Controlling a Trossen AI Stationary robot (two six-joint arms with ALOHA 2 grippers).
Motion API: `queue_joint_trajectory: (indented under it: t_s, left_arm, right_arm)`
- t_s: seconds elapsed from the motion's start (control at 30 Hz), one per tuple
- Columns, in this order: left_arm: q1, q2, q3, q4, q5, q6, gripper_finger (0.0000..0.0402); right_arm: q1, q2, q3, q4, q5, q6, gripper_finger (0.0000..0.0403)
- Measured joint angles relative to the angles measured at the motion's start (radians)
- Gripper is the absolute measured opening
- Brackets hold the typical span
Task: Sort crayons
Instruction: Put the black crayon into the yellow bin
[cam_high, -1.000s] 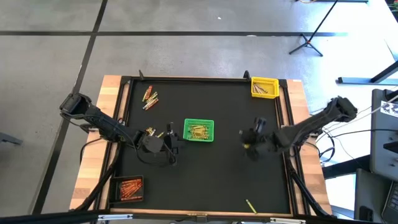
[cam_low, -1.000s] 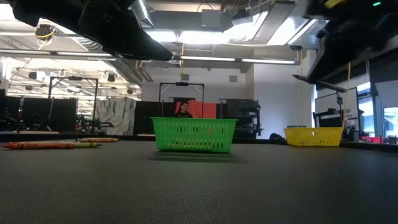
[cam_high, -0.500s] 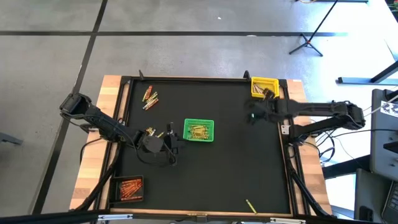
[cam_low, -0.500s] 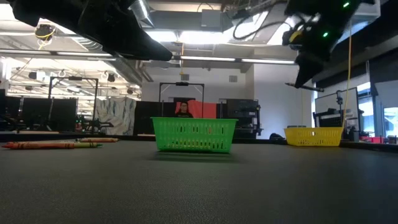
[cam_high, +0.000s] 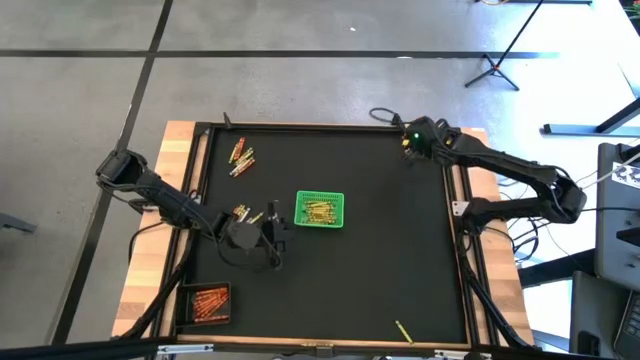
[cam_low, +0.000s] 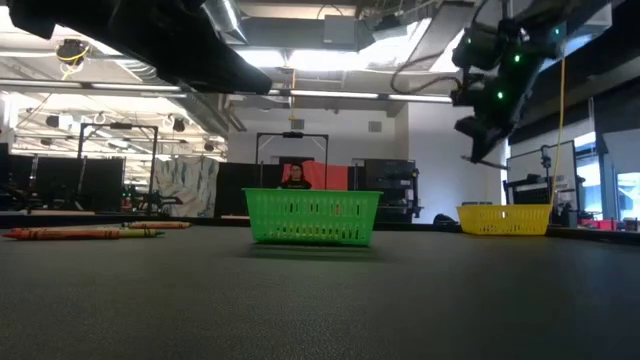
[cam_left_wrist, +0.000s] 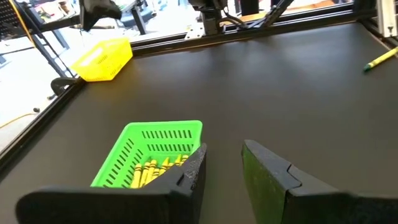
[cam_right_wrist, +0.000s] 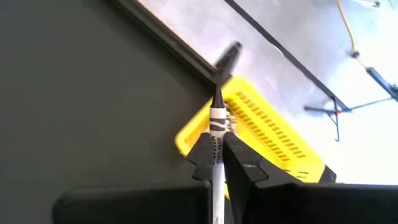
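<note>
I need to keep holding the black crayon with my right gripper until it is lower, because the crayon hangs high above the yellow basket's rim (cam_right_wrist: 188, 137) in the wrist view.
My right gripper (cam_right_wrist: 219, 155) hangs above the yellow basket (cam_right_wrist: 273, 134) at the table's far right corner, shut on a grey crayon (cam_right_wrist: 217, 124) with a dark tip. My left gripper (cam_left_wrist: 221, 168) stands open with nothing between its fingers, just left of the green basket (cam_high: 320, 210), which holds yellow crayons (cam_left_wrist: 152, 169). More loose crayons lie at the far left (cam_high: 241, 157), beside my left gripper (cam_high: 243, 212), and a yellow one near the front edge (cam_high: 402, 330). My right gripper pinches the grey crayon's wrapped shaft (cam_right_wrist: 217, 134) between its two fingers. The crayon lies across the fingers, and its dark tip (cam_right_wrist: 217, 98) sticks out to one side. The fingers slant down from the table's right side. The crayon is lifted clear, over the yellow basket.
A black basket (cam_high: 207, 303) with orange crayons sits at the near left corner. A raised black frame (cam_high: 300, 127) runs around the dark mat. In the low view, long crayons (cam_low: 80, 232) lie at the left, and the green basket (cam_low: 312, 216) and yellow basket (cam_low: 505, 218) stand apart.
My right gripper has swung from the middle right of the table toward the far edge, turning as it went, and now hangs over the yellow basket at the far right corner. It has stayed shut.
</note>
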Motion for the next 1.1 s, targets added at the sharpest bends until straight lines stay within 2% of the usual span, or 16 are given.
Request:
queue_joint_trajectory:
  t_s: [0.27,0.5,0.7,1.1]
  left_arm:
    - [-0.062,0.000,0.000,-0.002,-0.017,-0.026,0.0088]
    - [-0.102,0.000,0.000,-0.012,-0.073,-0.027,0.0088]
    - [-0.114,0.000,0.000,-0.018,-0.090,-0.029,0.0088]
    - [-0.113,0.000,0.000,-0.018,-0.090,-0.026,0.0088]
  right_arm:
    - [-0.161,0.000,-0.087,0.137,-0.050,-0.039,0.0014]
    - [-0.239,0.002,-0.132,0.225,-0.110,-0.066,0.0014]
    - [-0.278,0.041,-0.159,0.252,-0.129,-0.080,0.0014]
    - [-0.277,0.136,-0.167,0.326,-0.110,-0.099,0.0014]
